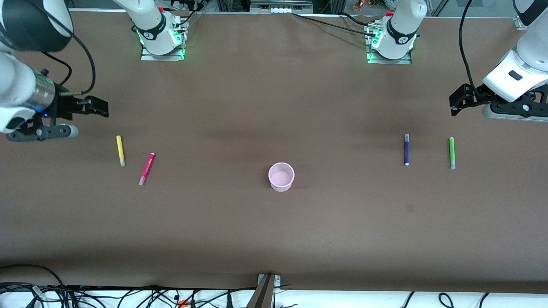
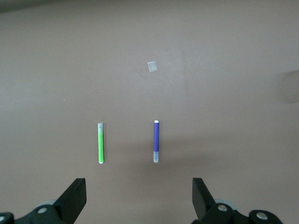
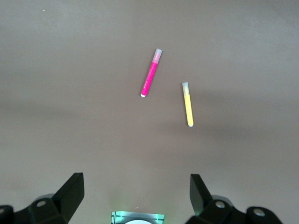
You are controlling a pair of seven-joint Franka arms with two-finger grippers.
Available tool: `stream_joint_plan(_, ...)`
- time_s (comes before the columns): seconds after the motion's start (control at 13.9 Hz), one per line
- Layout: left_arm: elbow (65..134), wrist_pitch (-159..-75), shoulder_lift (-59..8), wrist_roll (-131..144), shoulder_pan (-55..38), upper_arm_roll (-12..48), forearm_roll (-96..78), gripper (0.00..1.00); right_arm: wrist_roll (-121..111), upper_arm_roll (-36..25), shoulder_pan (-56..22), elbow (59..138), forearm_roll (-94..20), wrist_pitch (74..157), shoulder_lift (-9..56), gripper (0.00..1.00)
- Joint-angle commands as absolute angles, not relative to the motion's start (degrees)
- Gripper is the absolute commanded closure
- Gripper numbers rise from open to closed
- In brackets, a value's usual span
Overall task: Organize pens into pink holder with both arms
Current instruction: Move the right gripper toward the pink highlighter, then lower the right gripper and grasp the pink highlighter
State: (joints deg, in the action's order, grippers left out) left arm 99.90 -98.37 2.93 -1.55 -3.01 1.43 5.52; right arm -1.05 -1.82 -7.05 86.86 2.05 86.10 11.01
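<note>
I need to take the magenta pen by its uncapped end (image 1: 151,157) with my right gripper next, so the pen's clear cap stays free to go into the pink holder (image 1: 281,176).
The pink holder (image 1: 281,176) stands upright in the middle of the table. The yellow pen (image 1: 121,150) and the magenta pen (image 1: 147,168) lie toward the right arm's end. They also show in the right wrist view, yellow (image 3: 188,105) and magenta (image 3: 150,74). The dark purple pen (image 1: 406,149) and the green pen (image 1: 451,152) lie toward the left arm's end. They also show in the left wrist view, purple (image 2: 156,141) and green (image 2: 100,143). My right gripper (image 1: 96,107) (image 3: 137,196) is open and empty over bare table by the yellow pen. My left gripper (image 1: 458,100) (image 2: 138,196) is open and empty over bare table by the green pen.
The brown table (image 1: 274,239) has both arm bases (image 1: 162,40) (image 1: 389,45) along its back edge. A small pale patch (image 2: 152,66) marks the table nearer the front camera than the purple pen. Cables lie along the front edge (image 1: 128,295).
</note>
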Motion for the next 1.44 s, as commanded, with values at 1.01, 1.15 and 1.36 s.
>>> stream_joint_plan(1.01,98.35,-96.77,2.29,-1.93,-3.16,1.23,4.57,0.0,8.7,-2.11,-6.15,123.3,-0.88,138.06,20.12,0.05)
stream_joint_plan(1.15,98.35,-95.2,1.41,-1.32,-3.16,1.32,4.92,0.0,8.0,-2.11,-6.07,123.49,-0.88,138.78,21.0,0.13)
stream_joint_plan(1.36,98.35,-94.75,1.41,-1.49,-2.64,1.23,4.83,0.0,8.0,-2.11,-5.98,123.31,-0.88,140.79,22.49,0.2)
